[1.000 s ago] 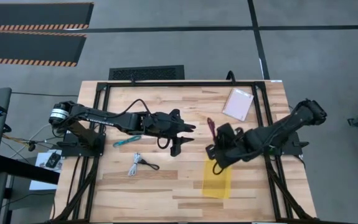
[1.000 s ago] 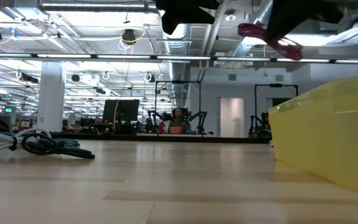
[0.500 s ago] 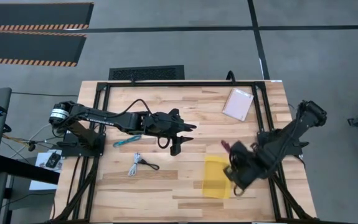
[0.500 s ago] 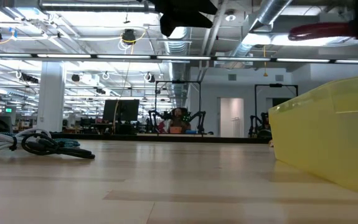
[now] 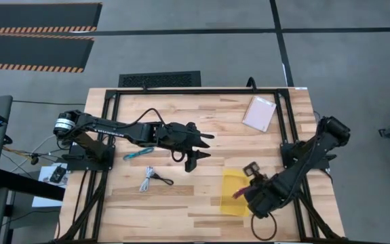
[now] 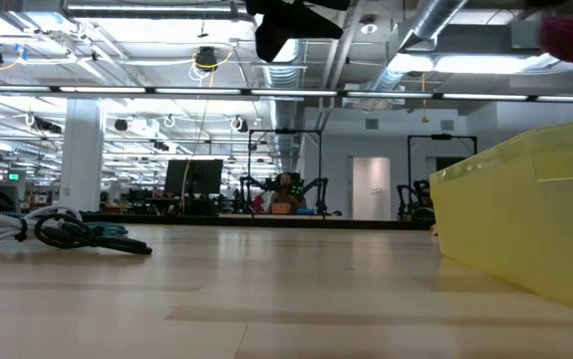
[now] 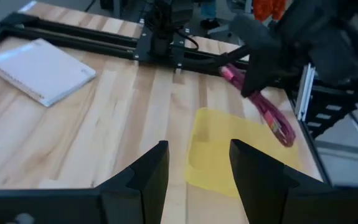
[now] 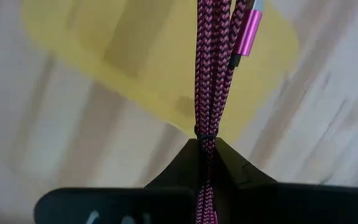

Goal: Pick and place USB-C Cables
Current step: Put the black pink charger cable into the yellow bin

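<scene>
My right gripper should keep holding the red USB-C cable and move about 4 cm across, farther over the yellow tray (image 8: pixel 147 56), and about 1 cm down before it lets go. It's too early to let go because my fingertips are still at the edge of the tray.
My right gripper (image 5: pixel 250 192) is shut on the red USB-C cable (image 8: pixel 211 74) and hovers over the yellow tray (image 5: pixel 234 183) near the table's near right part. The left wrist view shows that cable (image 7: pixel 263 106) slanting down above the tray (image 7: pixel 225 152). My left gripper (image 7: pixel 197 168) is open and raised over the table's middle (image 5: pixel 196 153), touching nothing. The teal cable (image 5: pixel 138 153) lies flat left of it. The white cable (image 5: pixel 147 180) and the black cable (image 5: pixel 162 179) lie together nearer the near edge. My right gripper pinches the red cable's folded bundle between its two fingers (image 8: pixel 182 167), just behind a thin tie (image 8: pixel 205 133) around the strands. Several strands run out past the fingertips, along the fingers. The bundle is lifted clear and its plug end (image 8: pixel 248 30) hangs free above the tray.
A flat pale pink notebook (image 5: pixel 259 112) lies near the far right corner. A black frame (image 5: pixel 201 91) borders the table's far edge and sides. In the low view the white, black and teal cables (image 6: pixel 62 231) lie at left and the tray wall (image 6: pixel 525 224) rises at right.
My right gripper has carried the red cable from the table's middle toward the near edge and now sits over the yellow tray. It has turned, so the cable now points toward the table's left over the tray. The left arm has kept still.
</scene>
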Available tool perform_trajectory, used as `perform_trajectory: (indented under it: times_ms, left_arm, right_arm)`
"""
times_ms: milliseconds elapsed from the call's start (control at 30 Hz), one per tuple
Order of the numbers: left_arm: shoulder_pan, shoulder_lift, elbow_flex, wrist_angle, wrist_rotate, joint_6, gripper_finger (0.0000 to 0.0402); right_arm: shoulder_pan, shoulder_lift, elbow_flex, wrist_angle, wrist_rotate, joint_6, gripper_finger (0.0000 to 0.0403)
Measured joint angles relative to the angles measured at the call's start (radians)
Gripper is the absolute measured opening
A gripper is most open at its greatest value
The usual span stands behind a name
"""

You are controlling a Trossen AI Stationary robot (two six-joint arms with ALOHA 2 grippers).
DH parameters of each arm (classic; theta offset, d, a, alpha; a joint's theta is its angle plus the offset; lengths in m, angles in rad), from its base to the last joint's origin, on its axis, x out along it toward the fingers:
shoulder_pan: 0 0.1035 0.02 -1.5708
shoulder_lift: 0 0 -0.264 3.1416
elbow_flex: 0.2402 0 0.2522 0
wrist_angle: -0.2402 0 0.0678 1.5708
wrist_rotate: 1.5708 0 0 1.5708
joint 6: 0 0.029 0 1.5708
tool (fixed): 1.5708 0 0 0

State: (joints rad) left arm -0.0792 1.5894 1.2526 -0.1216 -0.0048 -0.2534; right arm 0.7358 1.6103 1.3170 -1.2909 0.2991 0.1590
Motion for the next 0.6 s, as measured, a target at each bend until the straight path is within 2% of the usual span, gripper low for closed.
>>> perform_trajectory:
  times_ms: [100, 200, 333, 433, 600]
  left_arm:
    - [-0.006, 0.0, 0.0, 0.002, 0.0, -0.032, 0.0157]
    - [-0.007, 0.0, 0.0, 0.008, 0.0, -0.062, 0.0157]
    - [-0.006, 0.0, 0.0, 0.008, -0.009, -0.082, 0.0157]
    - [-0.006, 0.0, 0.0, 0.008, -0.031, -0.082, 0.0157]
    - [-0.004, 0.0, 0.0, 0.01, -0.062, -0.037, 0.0157]
  right_arm:
    - [-0.048, 0.024, 0.0, -0.035, 0.0, -0.28, 0.0032]
    - [-0.111, 0.044, 0.0, -0.042, 0.002, -0.427, 0.0028]
    - [-0.18, 0.049, 0.0, 0.009, -0.005, -0.553, 0.0028]
    - [-0.211, 0.047, 0.0, 0.079, -0.053, -0.626, 0.0033]
    - [-0.198, 0.041, 0.0, 0.132, -0.139, -0.669, 0.0029]
